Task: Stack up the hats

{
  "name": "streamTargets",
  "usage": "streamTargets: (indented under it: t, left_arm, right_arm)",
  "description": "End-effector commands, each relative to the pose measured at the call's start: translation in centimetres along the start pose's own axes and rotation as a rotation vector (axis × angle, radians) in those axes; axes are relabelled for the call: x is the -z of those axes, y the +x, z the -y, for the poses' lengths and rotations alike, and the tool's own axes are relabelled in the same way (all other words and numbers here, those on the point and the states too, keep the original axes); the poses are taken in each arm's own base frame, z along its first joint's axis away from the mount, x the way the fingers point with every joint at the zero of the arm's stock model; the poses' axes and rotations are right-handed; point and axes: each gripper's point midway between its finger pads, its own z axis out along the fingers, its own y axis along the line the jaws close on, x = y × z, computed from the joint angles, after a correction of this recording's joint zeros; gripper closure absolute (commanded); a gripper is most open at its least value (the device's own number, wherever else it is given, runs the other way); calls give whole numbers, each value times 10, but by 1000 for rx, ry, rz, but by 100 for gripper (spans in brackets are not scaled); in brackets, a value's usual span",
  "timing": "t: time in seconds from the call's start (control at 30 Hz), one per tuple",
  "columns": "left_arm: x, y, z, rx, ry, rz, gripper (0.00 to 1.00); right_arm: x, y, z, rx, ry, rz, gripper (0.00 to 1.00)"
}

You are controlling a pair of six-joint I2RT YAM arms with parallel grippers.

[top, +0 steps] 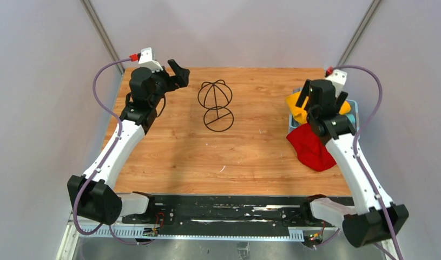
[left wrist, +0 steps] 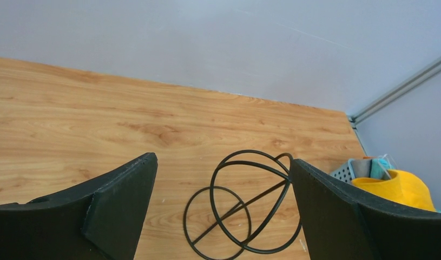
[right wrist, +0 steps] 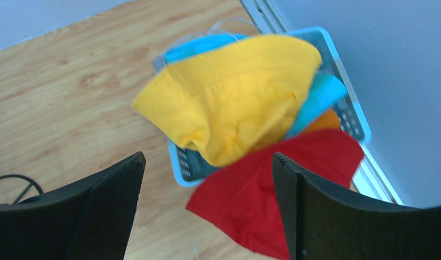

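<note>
My right gripper grabs the red hat by its brim edge [top: 305,128] [right wrist: 247,167] next, so the red hat's opening stays free to go over the wire stand.
A yellow hat [top: 297,106] lies on top of the light blue basket [top: 353,105] at the table's right edge; in the right wrist view the yellow hat [right wrist: 234,95] covers most of the basket [right wrist: 348,103]. A red hat [top: 311,147] hangs over the basket's near side onto the table, also in the right wrist view [right wrist: 272,195]. Teal hat fabric [right wrist: 321,100] and a bit of an orange hat [right wrist: 323,122] show under the yellow one. Grey and lavender hats are hidden. My right gripper [top: 321,89] hovers open above the basket [right wrist: 207,162]. My left gripper [top: 177,69] is open and empty at the far left [left wrist: 223,162].
A black wire head-shaped stand [top: 215,104] stands on the wooden table [top: 250,157] at the back centre; in the left wrist view it [left wrist: 245,208] is between my fingers. The yellow hat [left wrist: 396,187] shows at that view's right edge. Grey walls close the back and sides.
</note>
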Motion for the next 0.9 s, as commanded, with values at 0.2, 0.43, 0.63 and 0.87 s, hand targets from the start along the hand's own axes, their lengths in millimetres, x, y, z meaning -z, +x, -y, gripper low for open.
streamTargets:
  t: [0.2,0.43,0.63,0.87]
  left_arm:
    - [-1,10,16,17,105,-25,2]
    - [-3,7,19,23,116,-19,2]
    - [-8,2,20,15,114,-11,2]
    - [-16,-2,24,15,125,-13,2]
  right_arm:
    - [7,99,63,-91,191,-154,21]
    - [-20,122,79,-170,225,-246,26]
    - [-38,115,79,-219,201,-262,26]
    - [-55,100,78,-261,182,-255,26]
